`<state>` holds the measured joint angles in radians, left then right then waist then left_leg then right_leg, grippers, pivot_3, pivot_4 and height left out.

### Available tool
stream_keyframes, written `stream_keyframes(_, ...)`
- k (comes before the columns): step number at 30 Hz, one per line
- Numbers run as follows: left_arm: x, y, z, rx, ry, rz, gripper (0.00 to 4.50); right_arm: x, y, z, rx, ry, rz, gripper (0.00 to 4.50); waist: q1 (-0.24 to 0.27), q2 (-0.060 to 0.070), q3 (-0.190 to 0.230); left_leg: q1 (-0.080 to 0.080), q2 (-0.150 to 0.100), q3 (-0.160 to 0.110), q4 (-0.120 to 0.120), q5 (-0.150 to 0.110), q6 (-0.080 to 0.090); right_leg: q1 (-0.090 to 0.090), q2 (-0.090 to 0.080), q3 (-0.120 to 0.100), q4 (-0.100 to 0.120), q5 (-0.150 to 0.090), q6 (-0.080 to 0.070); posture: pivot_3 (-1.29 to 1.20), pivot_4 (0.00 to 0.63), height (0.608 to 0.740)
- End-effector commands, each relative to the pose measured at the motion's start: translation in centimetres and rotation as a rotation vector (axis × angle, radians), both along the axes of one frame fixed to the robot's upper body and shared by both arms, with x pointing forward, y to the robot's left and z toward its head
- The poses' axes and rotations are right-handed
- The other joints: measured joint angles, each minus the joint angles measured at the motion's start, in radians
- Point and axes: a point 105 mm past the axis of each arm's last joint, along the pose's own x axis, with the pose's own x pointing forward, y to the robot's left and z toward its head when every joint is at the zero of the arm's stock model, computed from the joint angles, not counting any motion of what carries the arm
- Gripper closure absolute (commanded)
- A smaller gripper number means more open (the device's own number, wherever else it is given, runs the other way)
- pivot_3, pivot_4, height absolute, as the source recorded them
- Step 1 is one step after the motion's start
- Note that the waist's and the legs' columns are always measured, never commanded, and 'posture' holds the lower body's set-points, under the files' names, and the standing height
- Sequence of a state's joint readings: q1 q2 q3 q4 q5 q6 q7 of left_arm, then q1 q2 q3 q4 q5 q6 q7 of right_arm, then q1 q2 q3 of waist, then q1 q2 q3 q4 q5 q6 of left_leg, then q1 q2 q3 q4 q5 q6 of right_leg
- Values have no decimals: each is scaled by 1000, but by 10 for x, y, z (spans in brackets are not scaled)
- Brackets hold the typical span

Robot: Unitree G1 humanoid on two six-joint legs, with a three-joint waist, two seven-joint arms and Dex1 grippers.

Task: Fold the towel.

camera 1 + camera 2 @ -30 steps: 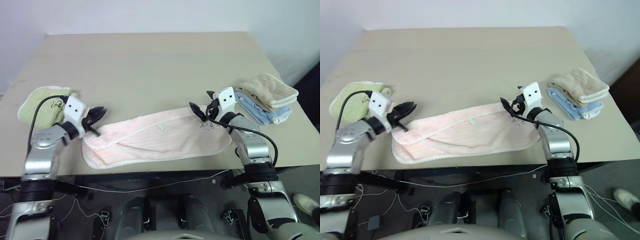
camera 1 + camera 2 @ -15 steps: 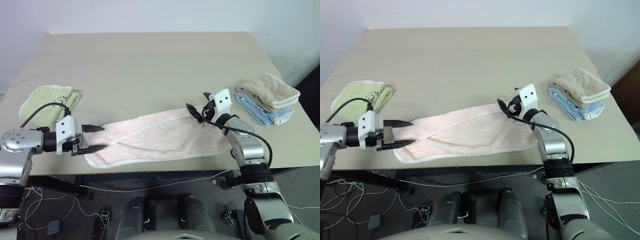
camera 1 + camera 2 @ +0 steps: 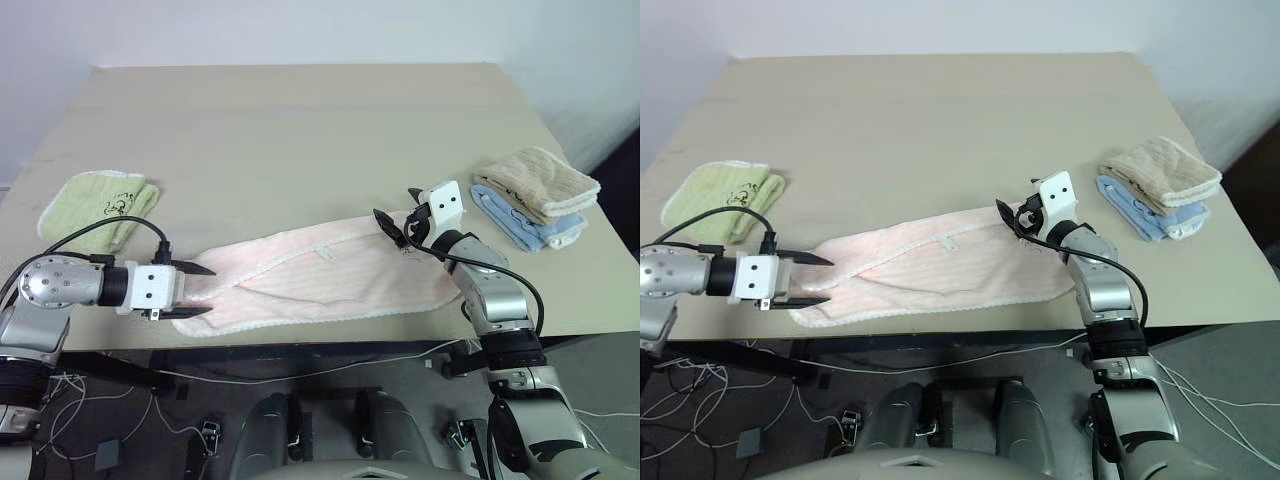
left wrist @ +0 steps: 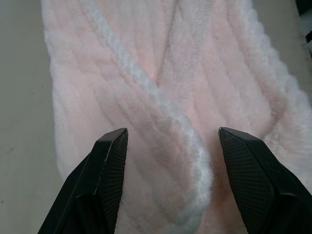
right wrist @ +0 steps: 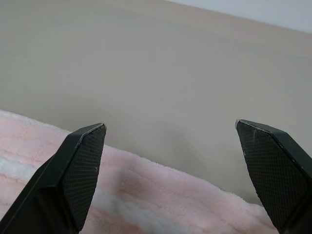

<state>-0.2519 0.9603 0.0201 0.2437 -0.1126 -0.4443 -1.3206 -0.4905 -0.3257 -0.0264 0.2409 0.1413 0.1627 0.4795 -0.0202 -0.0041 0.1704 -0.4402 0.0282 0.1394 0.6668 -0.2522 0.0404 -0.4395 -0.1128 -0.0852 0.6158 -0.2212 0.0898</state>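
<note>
My left gripper should next grab the towel at the whitish edge of the fold (image 3: 208,293), which stands up while the cloth (image 3: 320,288) around it lies flat.
The towel (image 3: 320,280), a long pale pink strip with a whitish scalloped edge and a small loop, lies flat along the table's front edge. Its left end is folded over itself, and the edge runs slantwise across it (image 4: 146,83). My left gripper (image 3: 210,291) is open at that left end, one finger on either side of the fold and nothing held. My right gripper (image 3: 390,228) hangs open just above the towel's far right edge (image 5: 146,204). It holds nothing either.
A light green folded towel (image 3: 100,205) lies at the table's left side. A tan folded towel (image 3: 540,182) sits on a light blue one (image 3: 530,228) at the right edge. The beige table (image 3: 300,130) stretches bare behind the pink towel.
My left gripper has opened and let go of the towel's left corner. It rolled, dropped and drew back towards the table's front left. The right arm has kept still.
</note>
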Motion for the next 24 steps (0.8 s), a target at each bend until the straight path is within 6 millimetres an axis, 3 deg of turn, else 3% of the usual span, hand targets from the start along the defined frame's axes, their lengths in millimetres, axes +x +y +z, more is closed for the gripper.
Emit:
stream_keyframes(1, 5, 12, 17, 24, -68, 33, 1402, 0, 3, 9, 10, -35, 9, 0, 0, 0, 0, 0, 0, 0, 0, 0, 0, 0, 0, 0, 0, 0, 0, 0, 150, 740)
stream_keyframes(5, 7, 22, 18, 49, -88, 70, 1402, 1, 4, 9, 10, -35, 14, 0, 2, 0, 0, 0, 0, 0, 0, 0, 0, 0, 0, 0, 0, 0, 0, 0, 150, 740)
stream_keyframes(8, 8, 27, 17, 68, -98, 87, 1970, 3, 6, 9, 10, -35, 18, 0, 1, 0, 0, 0, 0, 0, 0, 0, 0, 0, 0, 0, 0, 0, 0, 0, 150, 740)
stream_keyframes(15, 5, 23, 17, 20, -88, 80, 4377, 3, 7, 9, 10, -35, 21, 0, 1, 0, 0, 0, 0, 0, 0, 0, 0, 0, 0, 0, 0, 0, 0, 0, 150, 740)
stream_keyframes(20, 2, 18, 21, -94, -57, 91, 4470, 3, 4, 10, 1, -38, 17, 0, 1, 0, 0, 0, 0, 0, 0, 0, 0, 0, 0, 0, 0, 0, 0, 0, 150, 740)
stream_keyframes(24, 4, 16, 27, -215, -25, 143, 4470, 3, -2, 22, -51, -80, 24, 0, 1, 0, 0, 0, 0, 0, 0, 0, 0, 0, 0, 0, 0, 0, 0, 0, 150, 740)
